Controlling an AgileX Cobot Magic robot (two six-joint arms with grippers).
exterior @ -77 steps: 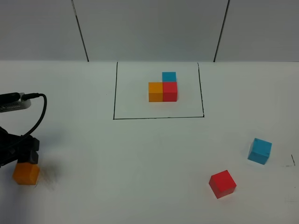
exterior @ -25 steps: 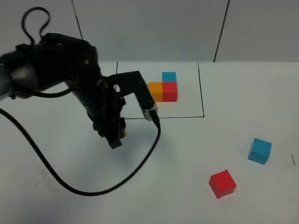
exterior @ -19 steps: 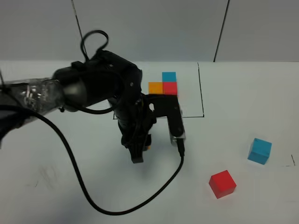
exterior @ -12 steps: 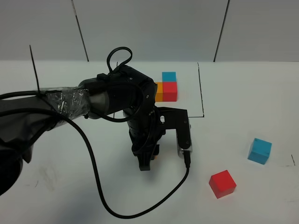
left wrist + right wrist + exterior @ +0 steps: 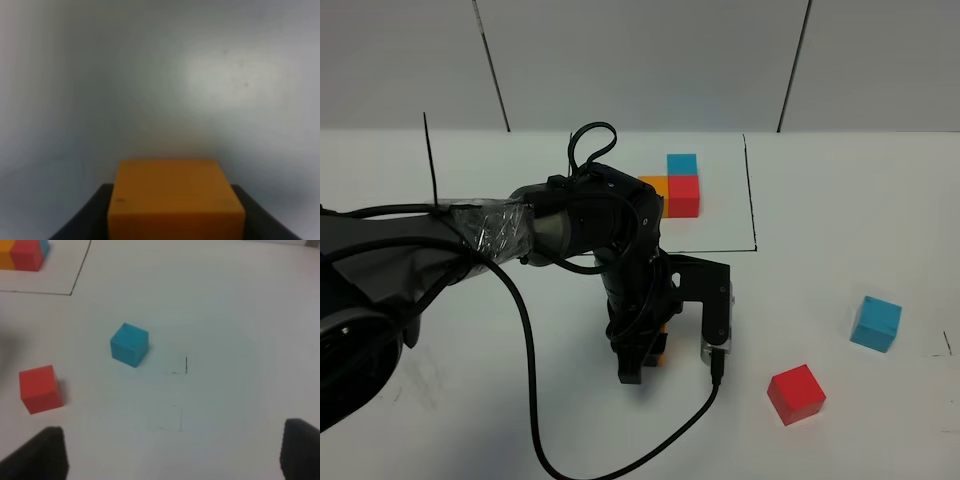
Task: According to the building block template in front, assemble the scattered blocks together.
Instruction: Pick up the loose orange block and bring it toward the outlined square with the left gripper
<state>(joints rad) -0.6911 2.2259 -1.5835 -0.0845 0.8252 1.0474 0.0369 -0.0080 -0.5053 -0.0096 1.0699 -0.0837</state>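
My left gripper needs to open now, because the orange cube's lower edge [image 5: 661, 363] touches the tabletop beside the fingers.
The building block template [image 5: 682, 190], an orange, red and light blue L, lies inside a black outline [image 5: 751, 190] at the back; my left arm hides part of its orange cube. My left gripper [image 5: 645, 358] is shut on the loose orange cube [image 5: 660, 346], close above the table in front of the outline. In the left wrist view the orange cube [image 5: 175, 200] sits between the dark fingers [image 5: 87, 220]. The loose red cube [image 5: 796, 393] and the loose light blue cube [image 5: 876, 323] lie to the right. My right gripper [image 5: 175, 432] is open, well away from the blue cube [image 5: 129, 344] and the red cube [image 5: 40, 388].
A black cable [image 5: 535, 400] loops from the left arm over the table in front. Small pen marks [image 5: 186, 365] lie by the blue cube. A corner of the template outline [image 5: 75, 285] shows in the right wrist view.
My left arm has carried the orange cube from the far left across to the middle, in front of the outline, and lowered it. The red and blue cubes have not moved.
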